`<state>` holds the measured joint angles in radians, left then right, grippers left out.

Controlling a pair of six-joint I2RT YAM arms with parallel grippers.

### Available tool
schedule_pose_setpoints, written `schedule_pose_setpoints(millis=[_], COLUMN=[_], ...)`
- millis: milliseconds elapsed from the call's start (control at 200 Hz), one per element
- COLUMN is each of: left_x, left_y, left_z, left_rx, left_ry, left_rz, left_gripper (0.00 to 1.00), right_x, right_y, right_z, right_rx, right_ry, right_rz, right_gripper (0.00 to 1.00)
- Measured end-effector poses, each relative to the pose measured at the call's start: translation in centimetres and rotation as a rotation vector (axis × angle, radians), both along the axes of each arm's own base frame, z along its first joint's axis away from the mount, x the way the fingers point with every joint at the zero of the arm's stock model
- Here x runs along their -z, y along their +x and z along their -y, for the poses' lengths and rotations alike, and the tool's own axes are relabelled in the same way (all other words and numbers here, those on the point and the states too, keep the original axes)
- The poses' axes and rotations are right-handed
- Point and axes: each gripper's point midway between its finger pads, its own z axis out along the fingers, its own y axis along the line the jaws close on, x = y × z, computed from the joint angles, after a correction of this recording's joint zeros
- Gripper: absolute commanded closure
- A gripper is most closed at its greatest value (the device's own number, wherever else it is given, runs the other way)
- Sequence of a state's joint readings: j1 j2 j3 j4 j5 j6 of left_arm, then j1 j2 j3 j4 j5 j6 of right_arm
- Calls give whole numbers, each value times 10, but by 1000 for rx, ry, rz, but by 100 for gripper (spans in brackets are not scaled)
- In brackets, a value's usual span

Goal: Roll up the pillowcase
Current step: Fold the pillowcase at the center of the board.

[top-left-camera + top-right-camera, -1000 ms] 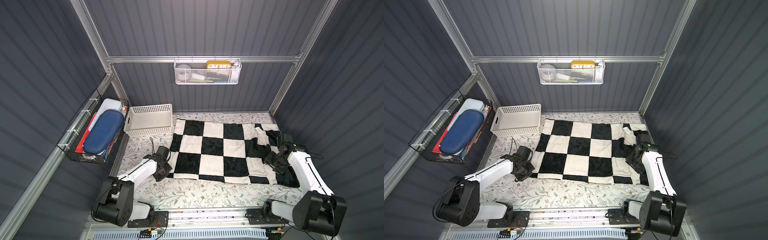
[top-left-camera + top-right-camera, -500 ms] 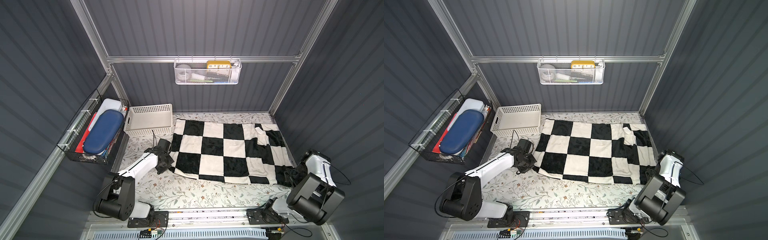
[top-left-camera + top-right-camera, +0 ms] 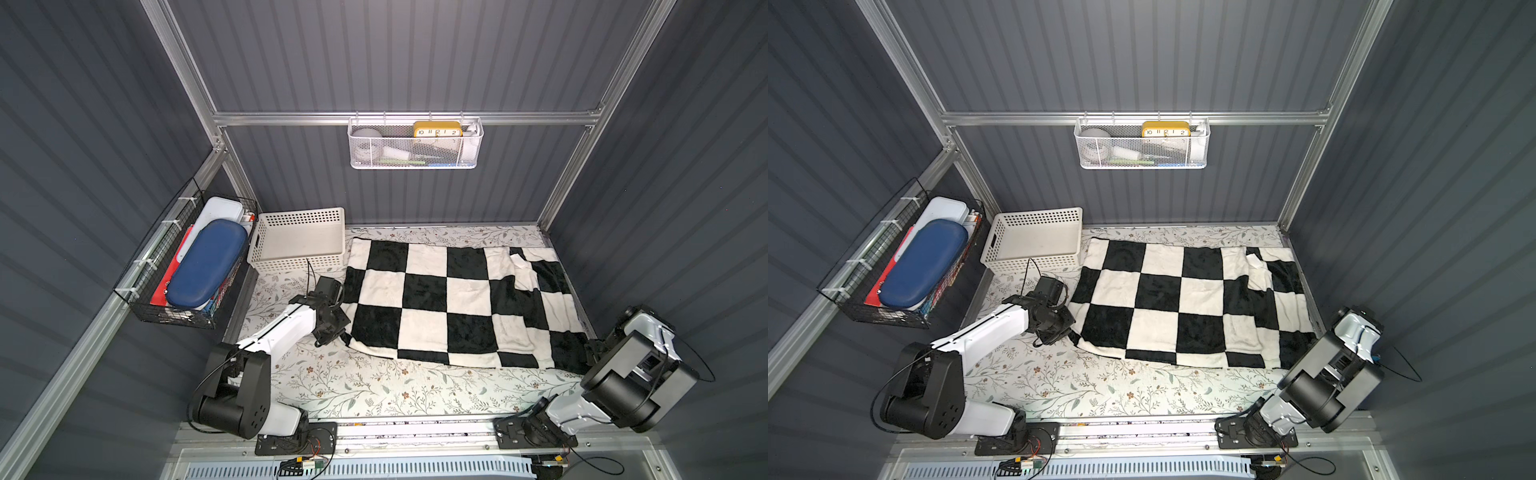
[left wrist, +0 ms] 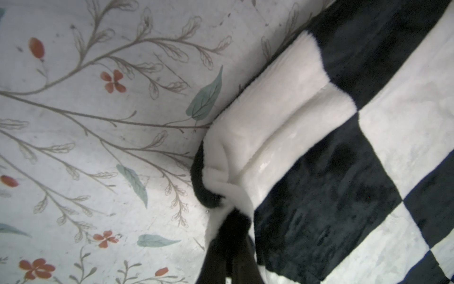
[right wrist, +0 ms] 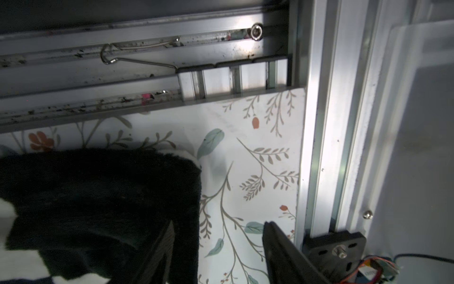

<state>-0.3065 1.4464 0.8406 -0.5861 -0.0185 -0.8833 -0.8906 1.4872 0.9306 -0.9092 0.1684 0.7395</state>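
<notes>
My right gripper will next pick up the pillowcase [image 3: 457, 299] by its near black corner, opposite my left gripper's corner. I will then fold the pillowcase's near edge over evenly.
The black and white checkered pillowcase [image 3: 457, 299] [image 3: 1183, 303] lies spread flat over the right half of the table, with a flap folded over near its far right corner [image 3: 523, 270]. My left gripper [image 3: 332, 328] [image 3: 1059, 328] is shut on the cloth's near left corner, which bunches up at the fingertips in the left wrist view [image 4: 233, 220]. My right gripper [image 5: 218, 225] is open at the near right corner. One finger [image 5: 162, 241] rests against the black corner of the pillowcase [image 5: 98, 196]; the other finger [image 5: 277, 246] is over bare floral cover. In both top views the right arm hides its jaws.
A white perforated basket [image 3: 299, 241] stands at the back left, touching the pillowcase's far left corner. A black wire rack with a blue case [image 3: 203, 266] hangs on the left wall, a mesh shelf [image 3: 415, 143] on the back wall. Aluminium frame rails [image 5: 319, 147] run close beside the right gripper. The floral cover [image 3: 395, 386] runs along the front.
My right arm has pulled back from the pillowcase's right side to its near right corner, and its jaws have opened wider. The left gripper has shifted slightly while still holding its corner.
</notes>
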Motion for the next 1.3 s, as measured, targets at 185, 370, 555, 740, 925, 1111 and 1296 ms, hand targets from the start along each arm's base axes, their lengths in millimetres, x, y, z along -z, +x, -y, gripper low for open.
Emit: schedule_pose_setpoints(millis=[185, 370, 555, 740, 925, 1111, 1296], left_x=[0, -1, -1, -1, -2, -8, -23], left_y=[1, 1, 1, 2, 2, 1, 7], left_z=[1, 1, 1, 1, 1, 2, 4], left_rx=[2, 1, 1, 1, -6, -5, -4], left_ry=[-4, -4, -4, -6, -9, -22, -32], left_rz=[2, 3, 3, 6, 11, 33, 73], left_gripper=[100, 100, 99, 99, 99, 100, 100], right_x=[13, 25, 36, 39, 39, 32, -2], right_y=[3, 5, 5, 13, 20, 19, 36], right_z=[8, 10, 7, 9, 11, 5, -9], right_rx=[5, 3, -2, -24, -63, -84, -165], right_ry=[-1, 10, 5, -18, -36, -63, -119], right_rz=[-12, -23, -16, -6, -3, 9, 77], right_gripper=[40, 45, 55, 75, 97, 100, 100])
